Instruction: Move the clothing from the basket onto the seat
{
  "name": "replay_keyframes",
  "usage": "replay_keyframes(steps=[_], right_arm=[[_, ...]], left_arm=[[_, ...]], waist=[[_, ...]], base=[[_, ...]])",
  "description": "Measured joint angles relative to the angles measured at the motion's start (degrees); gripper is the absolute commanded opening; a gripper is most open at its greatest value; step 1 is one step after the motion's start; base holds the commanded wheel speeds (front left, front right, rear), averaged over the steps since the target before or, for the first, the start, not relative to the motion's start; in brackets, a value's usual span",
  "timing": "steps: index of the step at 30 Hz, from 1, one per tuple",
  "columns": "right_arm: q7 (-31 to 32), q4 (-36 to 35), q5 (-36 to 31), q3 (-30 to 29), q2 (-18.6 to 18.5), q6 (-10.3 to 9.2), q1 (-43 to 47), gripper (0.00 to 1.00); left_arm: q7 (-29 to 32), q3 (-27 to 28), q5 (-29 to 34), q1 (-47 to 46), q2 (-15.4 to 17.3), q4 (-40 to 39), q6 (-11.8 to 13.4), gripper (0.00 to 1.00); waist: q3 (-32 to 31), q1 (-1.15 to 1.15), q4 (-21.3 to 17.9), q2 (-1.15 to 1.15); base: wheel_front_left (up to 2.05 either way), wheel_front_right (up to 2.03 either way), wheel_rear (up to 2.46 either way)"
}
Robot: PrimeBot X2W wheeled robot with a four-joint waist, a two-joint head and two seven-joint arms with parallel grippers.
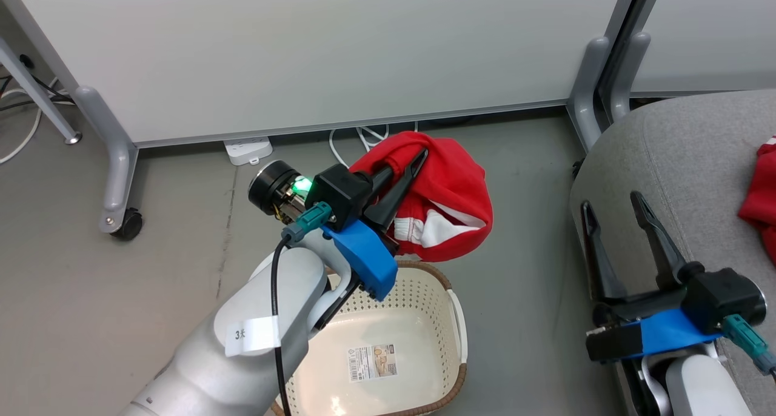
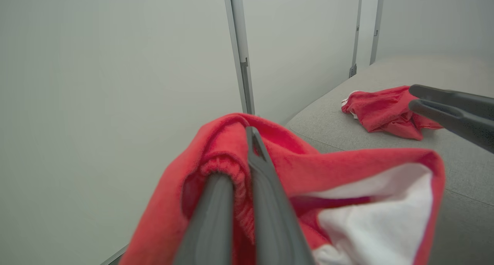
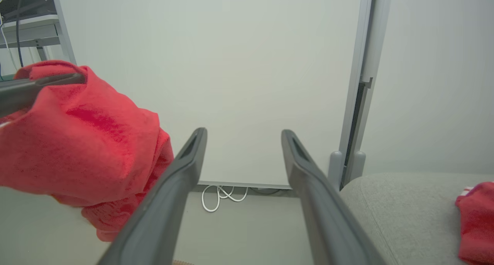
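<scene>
The red clothing (image 1: pixel 452 176) hangs loosely from the robot's left gripper and its white-lined hem is wide open, so the right gripper should grab that open hem edge (image 1: pixel 473 220) next.
My left gripper (image 1: pixel 418 156) is shut on a red piece of clothing (image 1: pixel 448 204) with white trim, which hangs in the air above the far rim of the basket (image 1: pixel 451 319). The cream basket shows a bare base with a barcode sticker. In the left wrist view the dark fingers (image 2: pixel 262 180) pinch the red clothing (image 2: pixel 301 168). My right gripper (image 1: pixel 611 201) stands open at the near left edge of the grey seat (image 1: pixel 679 155), nothing between its fingers. Another red garment (image 1: pixel 761 204) lies on the seat at the right, and the same garment (image 2: pixel 382 108) appears in the left wrist view.
White partition panels (image 1: pixel 315 52) on grey wheeled legs (image 1: pixel 118 161) stand behind the basket. A white power strip (image 1: pixel 247 149) and looped cables (image 1: pixel 364 138) lie on the grey floor beneath them. Bare floor separates basket and seat.
</scene>
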Motion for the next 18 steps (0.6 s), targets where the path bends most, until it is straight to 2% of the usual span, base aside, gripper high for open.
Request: replay_keyframes(steps=[5,12,18], right_arm=[[0.0,-3.2,-0.3,3.7,-0.5,0.00,-3.0,1.00],[0.0,-5.7,-0.3,12.6,-1.2,0.00,-7.2,1.00],[0.0,-3.8,-0.1,18.1,-1.5,0.00,-8.4,1.00]], left_arm=[[0.0,0.4,0.6,0.0,0.1,0.1,0.0,0.00],[0.0,0.5,1.1,-0.1,-0.1,0.3,0.0,0.00],[0.0,0.5,1.5,-0.5,-0.5,0.2,0.0,0.00]], waist=[[0.9,0.00,-0.3,0.00],[2.0,0.01,-0.7,0.00],[2.6,0.01,-0.5,0.00]], base=[[0.00,0.00,0.00],[0.00,0.00,0.00],[0.00,0.00,0.00]])
